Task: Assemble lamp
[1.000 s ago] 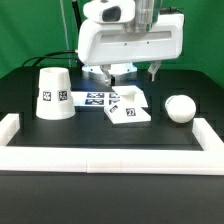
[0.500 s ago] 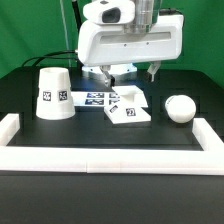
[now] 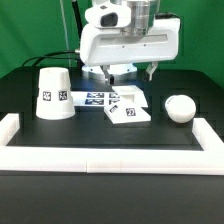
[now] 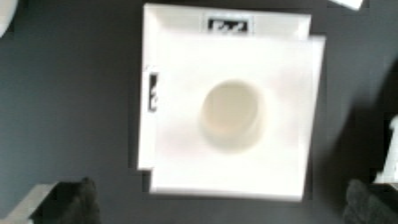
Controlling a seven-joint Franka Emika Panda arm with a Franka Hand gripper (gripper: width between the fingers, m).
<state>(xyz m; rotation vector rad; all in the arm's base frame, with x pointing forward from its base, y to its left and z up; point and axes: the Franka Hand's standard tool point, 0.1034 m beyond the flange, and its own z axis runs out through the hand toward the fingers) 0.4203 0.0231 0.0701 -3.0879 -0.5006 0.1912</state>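
Observation:
My gripper grabs the square sides of the lamp base next, to move the base toward the white border rails for assembly.
The square white lamp base (image 3: 130,106) lies flat on the black table, with a tag on its front face. In the wrist view the base (image 4: 231,60) fills the middle and shows an oval socket hole (image 4: 235,110). My gripper (image 3: 130,75) hangs above the base, open and empty. Its dark fingertips (image 4: 63,202) stand apart on either side of the base in the wrist view. The tapered shade (image 3: 52,92) stands mouth down at the exterior view's left. The ball-shaped bulb (image 3: 180,108) lies at the exterior view's right.
The marker board (image 3: 93,97) lies flat between the shade and the base. White border rails (image 3: 100,160) run along the front and up both sides of the table. The arm's white body (image 3: 130,40) looms behind the base.
The arm's upper part has shifted very slightly. The base, shade and bulb have not moved.

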